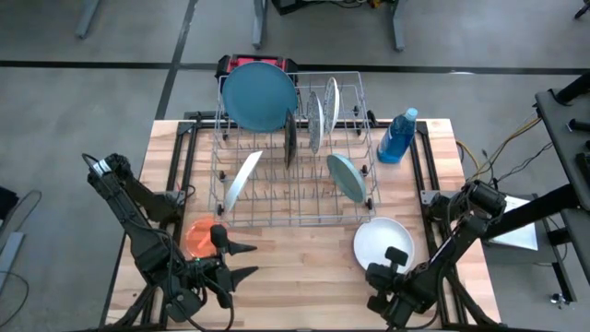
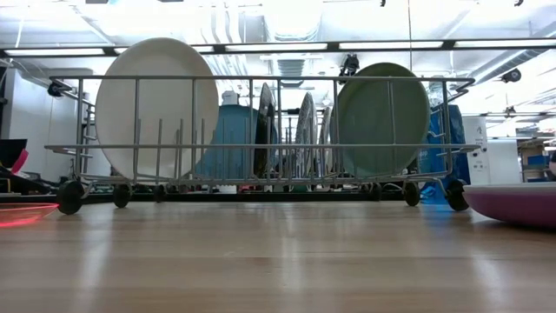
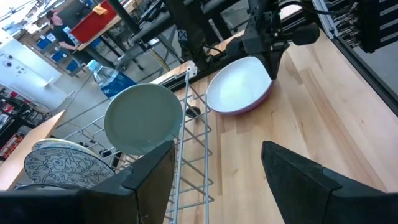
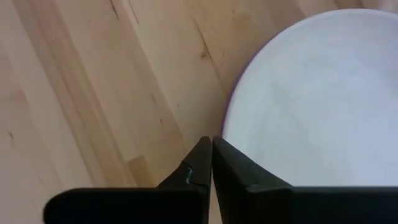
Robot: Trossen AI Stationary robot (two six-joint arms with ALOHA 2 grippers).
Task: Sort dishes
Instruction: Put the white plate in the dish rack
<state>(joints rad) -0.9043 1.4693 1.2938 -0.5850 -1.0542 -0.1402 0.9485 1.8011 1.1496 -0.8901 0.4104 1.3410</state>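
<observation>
The white plate's near rim [image 4: 227, 122] is below my closed right gripper. My right gripper will open again next, then go down to the white plate and grab its near rim.
A white plate stacked on a purple plate [image 1: 383, 242] lies flat on the table, right of centre near the front; it also shows in the right wrist view [image 4: 323, 93] and the left wrist view [image 3: 239, 84]. My right gripper [image 4: 211, 148] is shut, pointing down at that plate's near rim. A small orange plate [image 1: 197, 236] lies flat at the near left. My left gripper [image 1: 247, 261] is open just right of it, over bare wood, holding nothing. The large blue plate [image 1: 261, 95], patterned plates [image 1: 316, 120], a white plate [image 1: 241, 180] and a teal-green plate [image 1: 347, 177] stand in the wire rack. My right gripper's shut fingertips [image 4: 202, 155] stand right beside the near rim [image 4: 229, 121] of the white plate stacked on a purple plate, coming from above. I cannot tell whether they touch it. The plate lies flat on the purple plate.
The wire rack [image 1: 293, 219] fills the middle and far part of the table. A blue bottle [image 1: 398, 136] stands at its far right corner. Bare wood lies between the rack's near side and the table's near edge.
</observation>
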